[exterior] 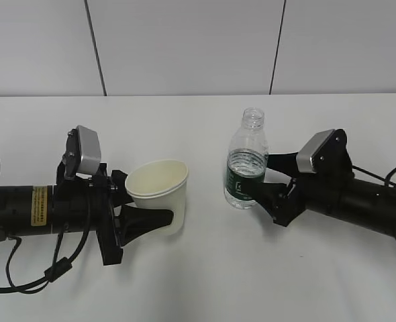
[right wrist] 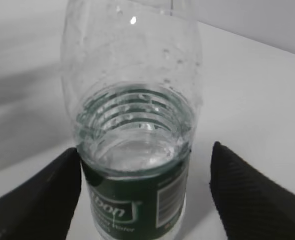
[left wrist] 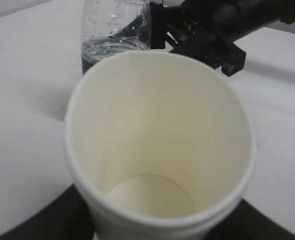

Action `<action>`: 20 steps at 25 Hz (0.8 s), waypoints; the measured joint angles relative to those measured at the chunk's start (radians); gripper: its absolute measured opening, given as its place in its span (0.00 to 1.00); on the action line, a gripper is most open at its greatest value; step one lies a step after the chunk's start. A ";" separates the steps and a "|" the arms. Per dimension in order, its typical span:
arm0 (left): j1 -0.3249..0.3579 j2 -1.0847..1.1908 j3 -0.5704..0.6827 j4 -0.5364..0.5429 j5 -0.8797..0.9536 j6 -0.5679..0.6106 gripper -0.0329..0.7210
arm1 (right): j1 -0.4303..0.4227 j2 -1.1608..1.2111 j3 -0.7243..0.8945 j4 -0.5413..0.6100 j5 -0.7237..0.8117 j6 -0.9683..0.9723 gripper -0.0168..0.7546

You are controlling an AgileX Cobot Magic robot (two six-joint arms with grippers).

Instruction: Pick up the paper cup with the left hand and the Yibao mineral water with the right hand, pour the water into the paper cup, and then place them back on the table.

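The bottle's shoulder (exterior: 250,137) slopes in toward its opening, but the sides of the bottle are straight around its green label (exterior: 240,183). My right gripper should grab the bottle there next.
The cream-white paper cup (exterior: 159,191) sits between the black fingers of my left gripper (exterior: 151,201), which is shut on its sides. The cup tilts slightly and its base is close to the table (exterior: 205,282). The left wrist view looks straight into the cup (left wrist: 157,150), which is empty. The Yibao mineral water (exterior: 246,164) stands upright and capless on the table, with water up to about the top of its green label. My right gripper (exterior: 265,178) is open around the label (right wrist: 137,200). One finger (right wrist: 47,200) is against the bottle and the other (right wrist: 247,200) stands clear of it.
The bottle stands just right of the cup with a small gap between them. Cables (exterior: 50,275) trail from the left arm at the near left. A white panelled wall (exterior: 184,47) closes off the back edge of the table.
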 joint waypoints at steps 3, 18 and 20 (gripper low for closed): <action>0.000 0.000 0.000 0.001 0.000 0.000 0.57 | 0.015 0.026 -0.044 -0.011 0.002 0.015 0.79; -0.008 0.000 0.000 0.021 0.000 0.000 0.57 | 0.043 0.069 -0.092 -0.007 0.019 0.040 0.79; -0.022 0.000 0.000 0.021 0.000 0.000 0.57 | 0.043 0.069 -0.092 -0.001 0.019 0.040 0.77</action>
